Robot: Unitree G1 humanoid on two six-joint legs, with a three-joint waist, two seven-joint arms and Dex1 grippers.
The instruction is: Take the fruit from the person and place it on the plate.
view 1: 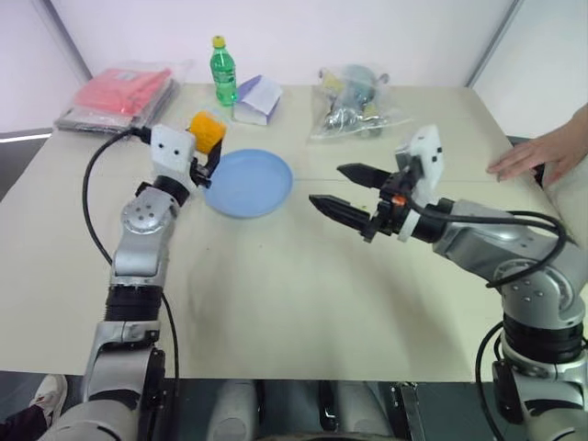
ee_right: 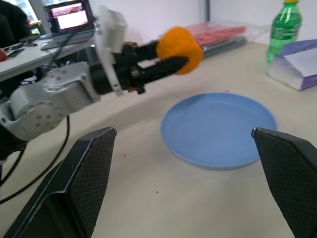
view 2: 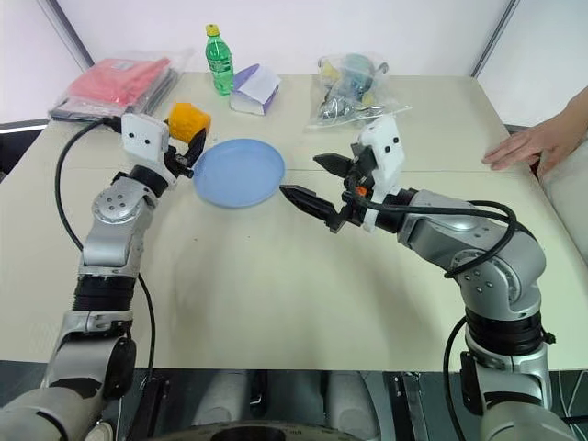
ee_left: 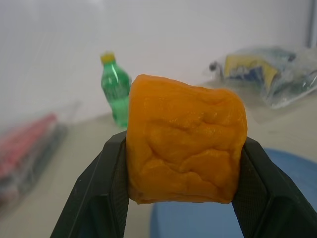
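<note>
The orange fruit (view 1: 207, 131) hangs above and short of the blue plate (view 1: 248, 183), so my left gripper should lower the fruit about 6 cm and move it about 5 cm across, over the plate, before it opens.
The fruit (view 1: 207, 130), orange and blocky, is clamped between the two black fingers of my left gripper (view 1: 209, 147), held above the table just left of the plate's rim. In the left wrist view the fruit (ee_left: 185, 148) sits squeezed between both fingers. The light blue plate (view 1: 248, 183) lies flat at mid-table; it also lies ahead of my right gripper's fingers, the plate (ee_right: 220, 129) low on the table. My right gripper (view 1: 342, 190) hovers open to the right of the plate, nothing between its fingers. The person's hand (view 1: 542, 152) rests on the table's right edge.
A green bottle (view 1: 222, 71) with a yellow cap stands at the back, beside a purple-white pack (view 1: 257, 98). A clear bag of items (view 1: 354, 99) lies back right, and red packets in plastic (view 1: 119, 92) back left.
</note>
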